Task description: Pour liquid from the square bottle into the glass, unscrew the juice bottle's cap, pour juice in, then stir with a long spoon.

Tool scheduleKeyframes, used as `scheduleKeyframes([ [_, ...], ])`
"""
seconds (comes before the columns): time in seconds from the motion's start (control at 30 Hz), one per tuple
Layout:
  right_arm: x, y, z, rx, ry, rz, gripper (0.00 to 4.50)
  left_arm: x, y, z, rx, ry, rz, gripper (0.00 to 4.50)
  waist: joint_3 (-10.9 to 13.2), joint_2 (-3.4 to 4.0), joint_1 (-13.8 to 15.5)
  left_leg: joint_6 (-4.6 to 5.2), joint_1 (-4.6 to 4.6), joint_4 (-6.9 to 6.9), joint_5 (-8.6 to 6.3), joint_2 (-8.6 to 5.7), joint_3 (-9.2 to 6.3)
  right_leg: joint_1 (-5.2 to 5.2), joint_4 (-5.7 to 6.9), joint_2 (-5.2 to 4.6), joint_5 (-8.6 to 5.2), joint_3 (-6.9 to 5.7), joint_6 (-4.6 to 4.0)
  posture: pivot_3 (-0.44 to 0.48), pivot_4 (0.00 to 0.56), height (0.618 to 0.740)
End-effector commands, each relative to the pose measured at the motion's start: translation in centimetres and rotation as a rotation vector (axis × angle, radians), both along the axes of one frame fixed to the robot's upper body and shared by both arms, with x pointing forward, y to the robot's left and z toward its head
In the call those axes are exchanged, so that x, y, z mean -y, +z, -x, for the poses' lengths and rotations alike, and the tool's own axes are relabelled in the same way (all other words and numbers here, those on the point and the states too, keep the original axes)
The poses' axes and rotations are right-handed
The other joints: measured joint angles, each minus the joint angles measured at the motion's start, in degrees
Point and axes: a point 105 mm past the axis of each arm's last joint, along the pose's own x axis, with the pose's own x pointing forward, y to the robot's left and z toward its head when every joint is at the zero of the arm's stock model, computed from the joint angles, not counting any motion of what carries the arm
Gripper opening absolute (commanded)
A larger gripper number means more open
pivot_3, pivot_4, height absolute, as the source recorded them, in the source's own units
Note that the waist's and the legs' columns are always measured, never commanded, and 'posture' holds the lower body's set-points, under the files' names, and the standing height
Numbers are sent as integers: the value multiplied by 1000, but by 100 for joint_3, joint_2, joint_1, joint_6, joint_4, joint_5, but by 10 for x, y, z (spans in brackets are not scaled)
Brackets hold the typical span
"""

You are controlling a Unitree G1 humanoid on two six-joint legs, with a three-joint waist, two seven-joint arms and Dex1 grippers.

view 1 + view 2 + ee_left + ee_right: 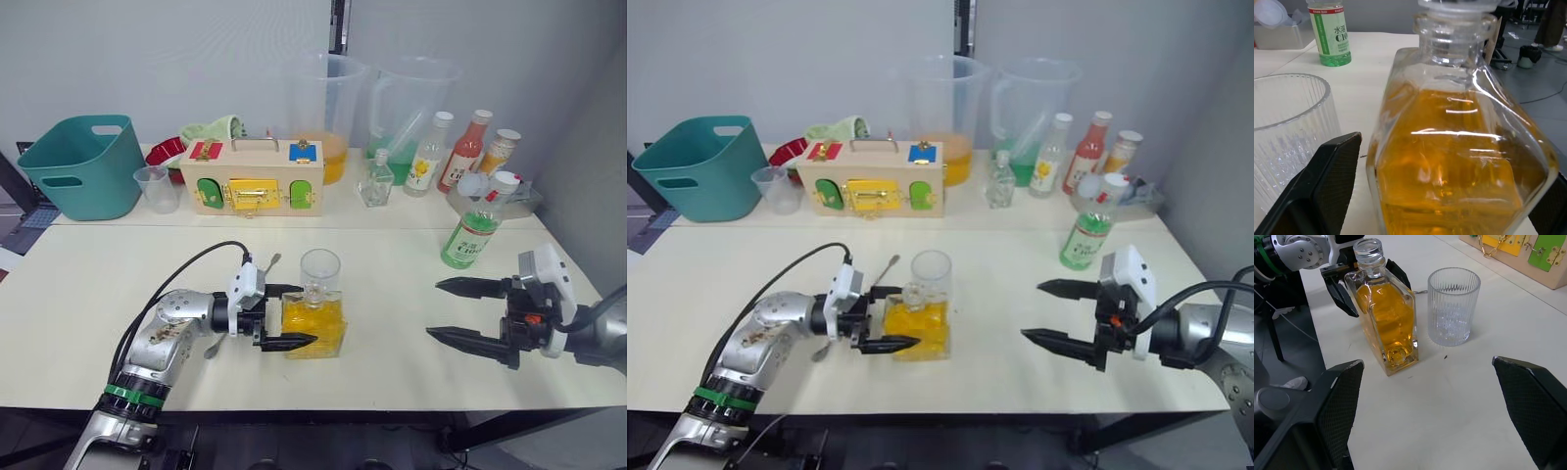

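I need to grab the square bottle by its body with my left gripper next, to pour the yellow liquid into the ribbed glass.
The square bottle stands upright near the table's front edge, nearly full of yellow liquid. My left gripper is open, with one black finger on each side of the bottle's body and a small gap showing in the left wrist view. The ribbed clear glass stands empty just behind the bottle. The long spoon lies on the table, and the left gripper covers its stem. The juice bottle stands at the right with its white cap on. My right gripper hovers open and empty in front of it.
Along the back stand a teal basket, a flared plastic cup, a wooden latch box, two large jugs, a small flask, a yellow-label bottle and a red bottle.
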Motion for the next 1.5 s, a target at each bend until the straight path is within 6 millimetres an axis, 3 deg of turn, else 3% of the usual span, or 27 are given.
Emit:
scheduleKeyframes([
  [0.03, -8, 7, 3, 27, 31, -20, 4500, 0, 18, 5, 36, -9, 21, 4471, 0, 0, 2, 0, 0, 0, 0, 0, 0, 1, 0, 0, 0, 0, 0, 0, 150, 740],
  [0.27, -12, 6, 2, 17, 43, -23, 4500, 4, 12, 8, 92, 4, -70, 4471, -1, 1, 0, 1, 1, 0, 0, 0, 0, 1, -1, 0, 0, 0, 0, 0, 150, 740],
  [0.43, -14, 7, 2, 12, 57, -27, 4500, 9, 17, 4, 85, 25, -40, 4471, -1, 1, 8, 1, 1, 0, -1, -1, 0, 1, -1, -1, 0, 0, 0, 0, 150, 740],
  [0.63, -30, 13, 4, 36, 122, -42, 4500, 13, 21, 6, 87, 11, -16, 2795, -1, 1, 2, 1, 1, 1, 0, -1, 0, 1, 0, -1, 0, 0, 0, 0, 150, 740],
  [0.97, -91, 30, -13, 143, 230, -37, 4500, 12, 23, 4, 114, 27, -34, 2796, -1, 1, 2, -2, -2, 3, 1, -2, -2, -8, 4, -2, 0, 1, 0, 0, 150, 740],
  [1.17, -121, 30, -16, 176, 318, -10, 4500, 16, 26, 9, 115, 4, -38, 2796, -1, 2, -16, -3, -3, 3, 1, -2, -2, -14, 9, 0, 0, 1, 0, 0, 150, 740],
  [1.5, -143, 21, -22, 144, 340, -11, 4500, 15, 19, 11, 111, 8, -76, 2796, -1, 3, -26, -2, -5, 1, 1, -3, -4, -18, 15, 0, 0, 0, -1, 0, 150, 740],
])
